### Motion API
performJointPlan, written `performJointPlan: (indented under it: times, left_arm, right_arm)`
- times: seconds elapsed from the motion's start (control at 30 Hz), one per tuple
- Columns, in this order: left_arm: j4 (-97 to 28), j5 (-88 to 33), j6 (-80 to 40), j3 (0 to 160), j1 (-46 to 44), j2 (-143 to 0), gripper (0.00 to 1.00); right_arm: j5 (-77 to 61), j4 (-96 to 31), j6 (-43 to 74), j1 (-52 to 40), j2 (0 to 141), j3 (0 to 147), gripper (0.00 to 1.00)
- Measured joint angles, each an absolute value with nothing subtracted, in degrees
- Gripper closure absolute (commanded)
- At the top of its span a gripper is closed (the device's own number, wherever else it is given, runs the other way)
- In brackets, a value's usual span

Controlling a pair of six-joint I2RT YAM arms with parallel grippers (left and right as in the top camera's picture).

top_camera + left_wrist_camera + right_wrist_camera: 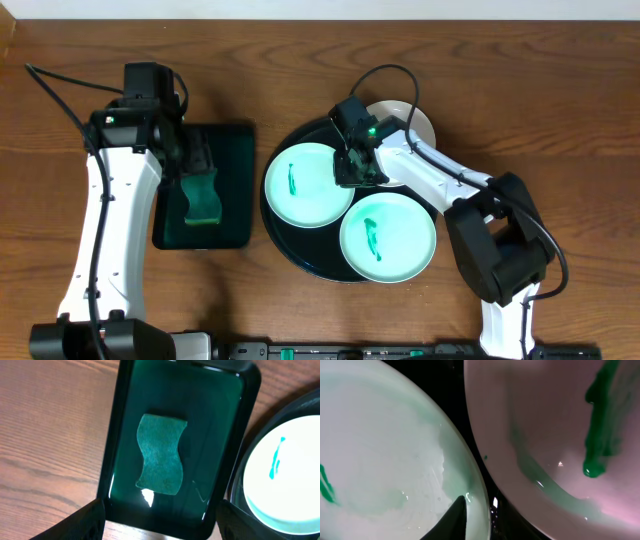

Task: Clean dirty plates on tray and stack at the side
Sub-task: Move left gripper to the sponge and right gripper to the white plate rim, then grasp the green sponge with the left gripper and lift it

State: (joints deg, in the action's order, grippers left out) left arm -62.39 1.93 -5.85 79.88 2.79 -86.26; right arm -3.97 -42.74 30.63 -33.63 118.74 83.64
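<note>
I need to pinch the green sponge across its middle (201, 193) (161, 454) by the long sides with my left gripper. Its end then stays free to clean plates.
The round black tray (285, 245) holds two mint-green plates, one at the left (305, 190) and one at the front right (395, 240), each with a green smear. A white plate (415, 120) at the back is partly hidden by my right arm. My right gripper (357, 170) sits at the left mint plate's right rim. In the right wrist view one finger (477, 505) rests inside the mint plate's (385, 450) rim, next to the smeared white plate (545, 425); the other finger is lost in the dark gap. My left gripper (161, 505) is open above a green sponge (160, 455).
The sponge (203, 197) lies in a dark green rectangular tray (235, 140) left of the black tray. In the left wrist view the green tray (225, 435) borders the black tray (280, 410) and a mint plate (290, 470). Bare wood table lies all around.
</note>
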Motion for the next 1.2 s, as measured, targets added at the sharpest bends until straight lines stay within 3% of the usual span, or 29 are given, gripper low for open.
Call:
performJointPlan:
  times: [0.23,0.57,0.87,1.2]
  left_arm:
    - [-61.21,1.93,-5.87,78.17,2.79,-86.7,0.27]
    - [-60.86,1.91,-5.96,78.13,2.79,-92.77,0.27]
    - [-57.23,0.12,-2.87,78.04,2.96,-103.88,0.36]
    - [-56.27,-2.09,-1.58,77.49,7.92,-108.92,0.38]
  right_arm:
    - [-3.73,-42.19,31.38,-33.98,120.22,83.92,0.99]
    - [-3.66,-42.46,31.66,-33.93,120.22,84.16,0.99]
    - [-3.64,-42.46,31.66,-33.93,120.22,84.16,0.99]
    - [-3.64,-42.41,31.66,-33.93,120.22,84.16,0.99]
